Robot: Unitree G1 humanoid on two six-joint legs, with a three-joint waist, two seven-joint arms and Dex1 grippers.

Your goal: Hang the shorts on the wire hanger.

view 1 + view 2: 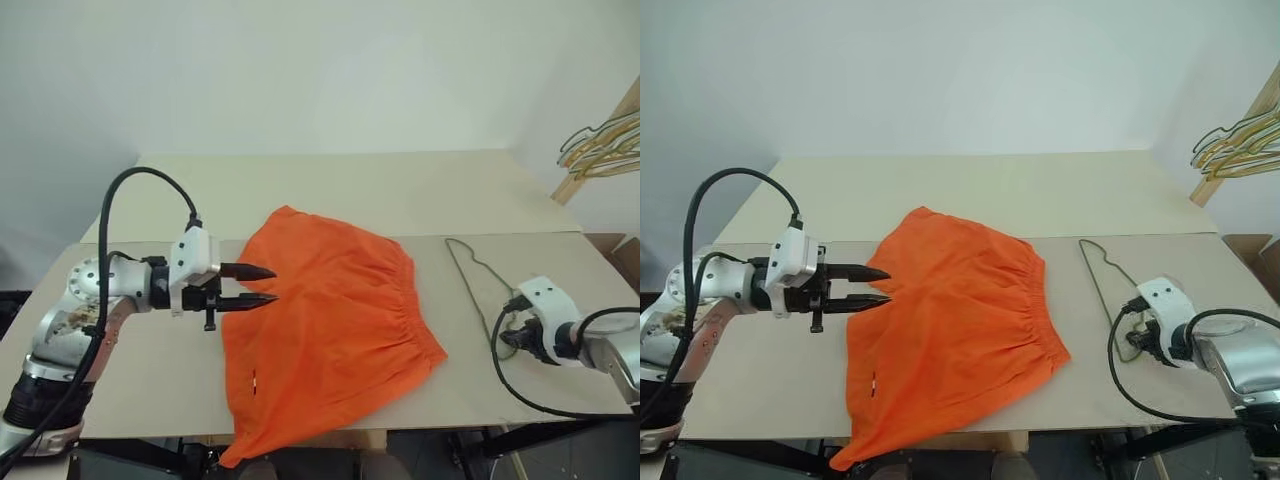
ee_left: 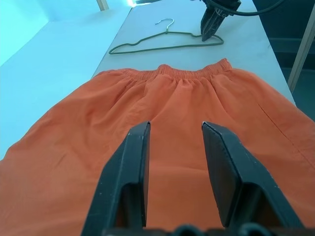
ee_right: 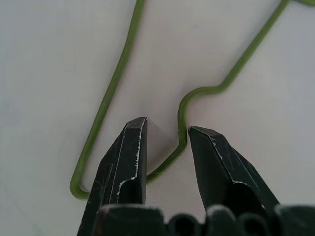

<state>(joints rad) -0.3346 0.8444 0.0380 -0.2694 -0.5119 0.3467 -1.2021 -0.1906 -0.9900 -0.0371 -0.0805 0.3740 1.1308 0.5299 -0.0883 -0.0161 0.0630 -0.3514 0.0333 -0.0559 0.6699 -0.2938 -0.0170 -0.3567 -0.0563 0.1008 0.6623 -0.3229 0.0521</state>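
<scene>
The wire hanger needs to come to the shorts' waistband, so my right gripper will grab the hanger by its bent wire corner (image 3: 166, 163) next.
The orange shorts (image 1: 330, 320) lie spread flat on the table (image 1: 380, 190), waistband toward the right, and one leg hangs over the front edge. My left gripper (image 1: 272, 285) hovers open just over their left edge, pointing right, with nothing between its fingers. The thin olive wire hanger (image 1: 467, 272) lies flat on the table to the right of the shorts. My right gripper (image 3: 167, 129) points down at the hanger's near end. It is open, its fingertips set on either side of a bend in the wire (image 3: 183, 123), close to the tabletop.
A bunch of gold and green wire hangers (image 1: 600, 145) hangs on a slanted wooden rack (image 1: 585, 165) at the back right. The tabletop is two beige boards with a seam (image 1: 500, 235) running across. The front edge runs beneath the lower part of the shorts.
</scene>
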